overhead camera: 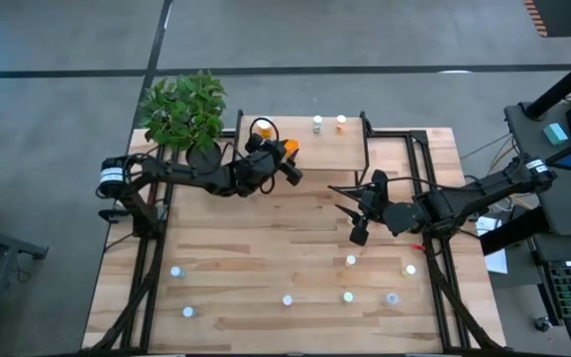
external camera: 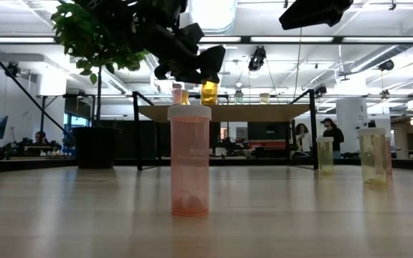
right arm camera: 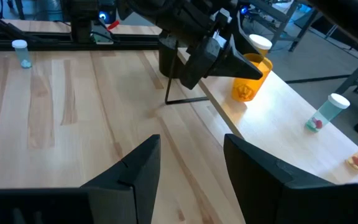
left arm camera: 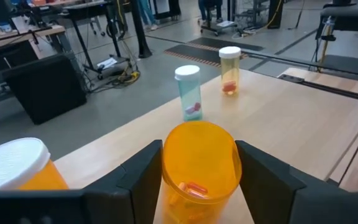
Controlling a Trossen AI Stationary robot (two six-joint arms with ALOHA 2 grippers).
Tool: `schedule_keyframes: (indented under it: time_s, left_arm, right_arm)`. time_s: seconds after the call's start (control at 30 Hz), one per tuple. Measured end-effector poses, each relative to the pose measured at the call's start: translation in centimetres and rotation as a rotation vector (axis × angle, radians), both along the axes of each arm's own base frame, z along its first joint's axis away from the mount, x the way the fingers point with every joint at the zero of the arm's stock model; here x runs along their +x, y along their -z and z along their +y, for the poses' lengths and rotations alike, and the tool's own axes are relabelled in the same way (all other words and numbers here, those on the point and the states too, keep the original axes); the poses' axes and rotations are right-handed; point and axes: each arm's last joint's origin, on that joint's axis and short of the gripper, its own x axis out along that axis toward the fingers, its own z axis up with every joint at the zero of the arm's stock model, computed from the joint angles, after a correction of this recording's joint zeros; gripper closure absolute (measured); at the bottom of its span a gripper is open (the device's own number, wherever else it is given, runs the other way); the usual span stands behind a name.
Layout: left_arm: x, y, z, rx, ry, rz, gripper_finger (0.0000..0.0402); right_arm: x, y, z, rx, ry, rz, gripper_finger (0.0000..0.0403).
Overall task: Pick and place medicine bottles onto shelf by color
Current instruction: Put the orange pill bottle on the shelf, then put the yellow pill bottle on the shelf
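Note:
The orange bottle's base (overhead camera: 290, 151) is over the shelf top (overhead camera: 327, 149), inside its edge, and the bottle would stand. It is time for my left gripper to open now.
My left gripper (overhead camera: 287, 159) reaches over the shelf (overhead camera: 330, 149) at the table's far side and is shut on an orange medicine bottle (left arm camera: 201, 168). On the shelf stand a larger orange bottle with a white cap (left arm camera: 17, 165), a blue bottle (left arm camera: 188, 93) and a yellowish bottle (left arm camera: 230, 70). My right gripper (right arm camera: 191, 162) hangs open over the table (overhead camera: 266, 238) to the near right of the shelf, touching nothing. Several small bottles stand on their bases across the near half of the table, among them a pink one (external camera: 189, 161). My left gripper pinches the orange bottle by the sides of its body (left arm camera: 169, 168) between the two fingers (left arm camera: 142, 177). The fingers come slanting down from the table's left. The bottle stands about upright (external camera: 209, 92), its base just over the shelf top; whether it touches the shelf I cannot tell.
A potted plant (overhead camera: 181, 109) stands at the table's far left corner, beside my left arm. Black metal rails (overhead camera: 419, 169) run along the table's sides and by the shelf's right end. The middle of the shelf top is bare. People stand in the room beyond (external camera: 330, 132).

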Motion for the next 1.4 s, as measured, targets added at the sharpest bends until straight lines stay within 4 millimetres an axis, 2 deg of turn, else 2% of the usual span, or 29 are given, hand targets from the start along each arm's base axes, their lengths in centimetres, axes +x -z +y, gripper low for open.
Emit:
schedule_keyframes:
  time_s: [0.4, 0.57, 0.8, 0.93, 1.1, 1.27, 1.4]
  left_arm:
    - [-0.1, 0.0, 0.1, 0.0, -0.004, 0.004, 0.0179]
    - [-0.1, -0.1, 0.1, 0.007, -0.002, 0.008, 0.0173]
    - [-0.7, -1.6, 0.0, 0.047, 0.006, 0.004, 0.0172]
    - [-1.6, -3.4, -0.5, 0.057, 0.012, -0.05, 0.0172]
    - [-2.9, -5.9, -2.2, 0.101, 0.072, -0.081, 0.0172]
    - [-4.3, -8.3, -5.6, 0.198, 0.216, -0.072, 0.0172]
    - [-5.7, -9.5, -8.5, 0.262, 0.426, -0.054, 0.0172]
  right_arm:
    - [0.0, 0.0, 0.0, 0.0, 0.0, 0.001, 0.0236]
    - [0.0, 0.0, 0.0, 0.0, 0.0, 0.001, 0.0236]
    - [0.0, 0.1, 0.0, 0.001, -0.008, 0.009, 0.0236]
    - [-0.2, 0.1, 0.4, 0.002, -0.03, 0.017, 0.0236]
    - [-0.4, 0.3, 1.6, 0.097, -0.144, 0.024, 0.0236]
    - [-0.4, 0.4, 2.1, 0.278, -0.169, 0.003, 0.0236]
    - [-0.3, 1.1, 2.1, 0.314, -0.13, 0.044, 0.0226]
